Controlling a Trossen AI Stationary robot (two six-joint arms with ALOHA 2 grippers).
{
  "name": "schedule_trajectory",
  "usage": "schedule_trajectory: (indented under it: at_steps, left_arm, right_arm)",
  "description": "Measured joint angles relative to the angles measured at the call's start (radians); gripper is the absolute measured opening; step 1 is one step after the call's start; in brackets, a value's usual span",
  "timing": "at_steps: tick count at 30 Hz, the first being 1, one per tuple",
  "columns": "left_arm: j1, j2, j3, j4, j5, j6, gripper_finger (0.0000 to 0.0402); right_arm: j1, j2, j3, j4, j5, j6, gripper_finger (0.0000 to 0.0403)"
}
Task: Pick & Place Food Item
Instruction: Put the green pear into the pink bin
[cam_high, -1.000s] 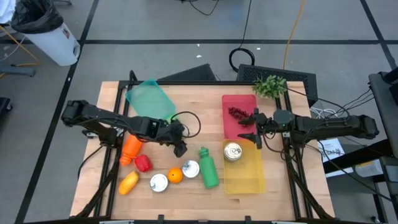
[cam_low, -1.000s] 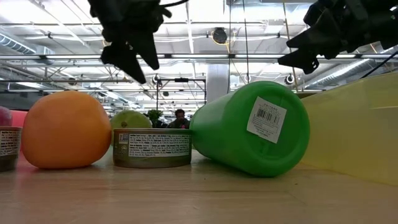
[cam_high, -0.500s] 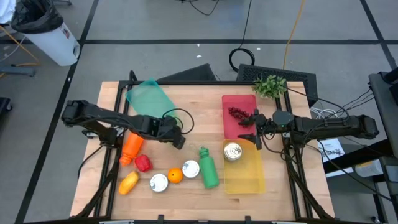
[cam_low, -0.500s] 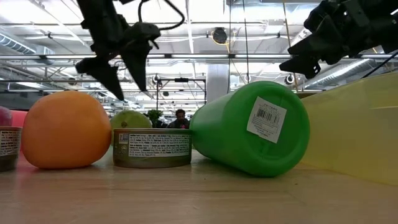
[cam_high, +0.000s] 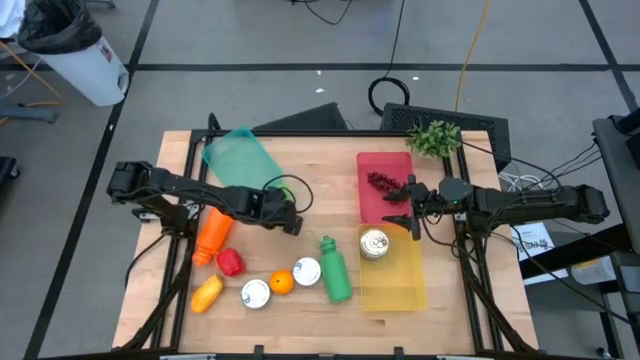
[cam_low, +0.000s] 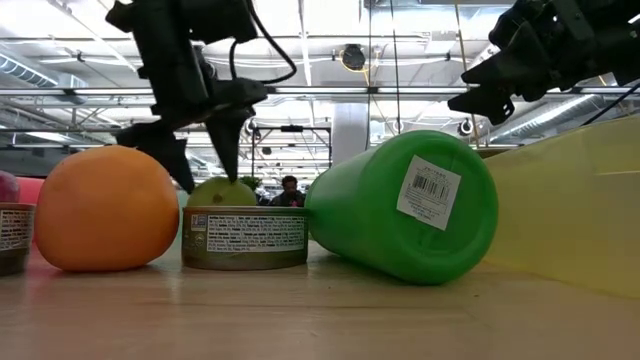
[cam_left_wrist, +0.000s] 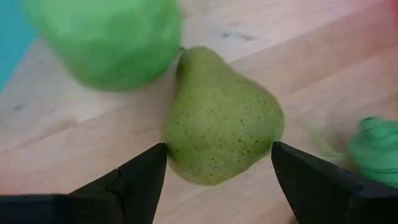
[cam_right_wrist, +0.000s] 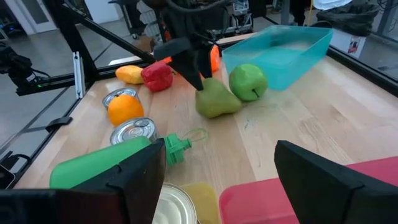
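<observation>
My left gripper grabs the green pear by its wide rounded body (cam_left_wrist: 219, 135) next, to put the pear in the red bin.
A speckled green pear (cam_left_wrist: 221, 118) lies on its side on the wooden table, also shown in the right wrist view (cam_right_wrist: 217, 101) and behind a can in the low view (cam_low: 222, 192). My left gripper (cam_high: 290, 222) is open and low over it, one finger on each side (cam_left_wrist: 217, 171); I cannot tell if they touch it. A green apple (cam_left_wrist: 106, 37) sits just beyond the pear. My right gripper (cam_high: 410, 215) is open and holds nothing, hovering over the seam of the red and yellow bins.
A teal bin (cam_high: 238, 160) lies at the far left, and a red bin (cam_high: 385, 185) and a yellow bin (cam_high: 392, 285) holding a can (cam_high: 374, 243) at the right. A green bottle (cam_high: 335, 270), two cans, an orange (cam_high: 281, 282), a red pepper and yellow and orange items crowd the near side.
My left gripper has come down from above and shifted a little toward the far edge, so that its fingers now stand on either side of the pear. The pear and the right arm have stayed put.
</observation>
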Motion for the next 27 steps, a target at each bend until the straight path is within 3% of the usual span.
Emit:
schedule_trajectory:
  at_steps: [20,27]
  left_arm:
    - [0.013,0.125,0.005,0.21,-0.013,0.132,0.0301]
    - [0.016,0.14,0.003,0.284,-0.023,0.276,0.0301]
  right_arm:
    - [0.0,0.0,0.0,0.0,0.0,0.0,0.0281]
    - [0.0,0.0,0.0,0.0,0.0,0.0,0.0281]
